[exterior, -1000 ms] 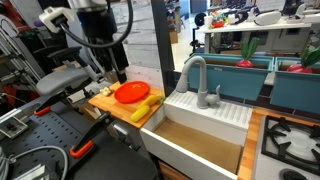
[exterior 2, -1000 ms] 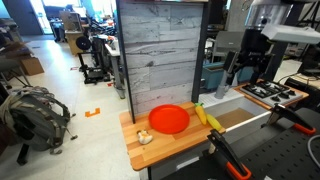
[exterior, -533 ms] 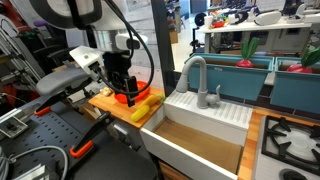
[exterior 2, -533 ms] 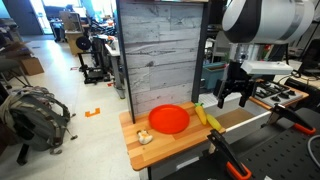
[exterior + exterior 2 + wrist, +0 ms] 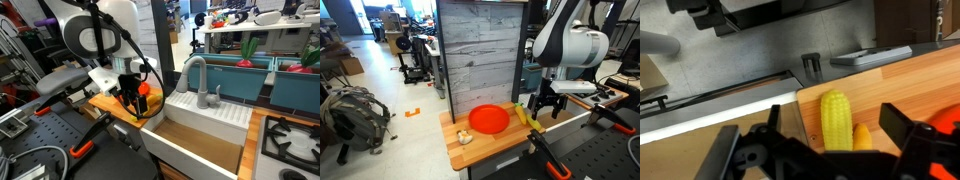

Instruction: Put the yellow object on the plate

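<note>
The yellow object (image 5: 135,119) (image 5: 837,124) is between my fingertips but shows beneath them in an exterior view, so it isn't time to close yet and I should first lower my gripper.
The yellow object (image 5: 837,122) is a corn-cob-shaped piece lying on the tan wooden board (image 5: 905,80), with a smaller, darker yellow piece (image 5: 862,138) against its side. In an exterior view it (image 5: 523,116) lies just beside the glossy orange-red plate (image 5: 488,119). My gripper (image 5: 840,132) is open above the yellow object, not touching it. In both exterior views the gripper (image 5: 542,106) (image 5: 133,100) hangs low over the board's end by the sink. The plate (image 5: 144,88) is partly hidden behind the arm.
A small pale object (image 5: 464,136) lies on the board's other end. A white sink (image 5: 200,135) with a grey faucet (image 5: 196,75) adjoins the board. A grey wood-panel wall (image 5: 480,50) rises behind the board. A stove (image 5: 292,140) stands beyond the sink.
The arm has swung in and come down from above the scene to the board. The open gripper is still coming down above the yellow object. The plate and the yellow object have not moved.
</note>
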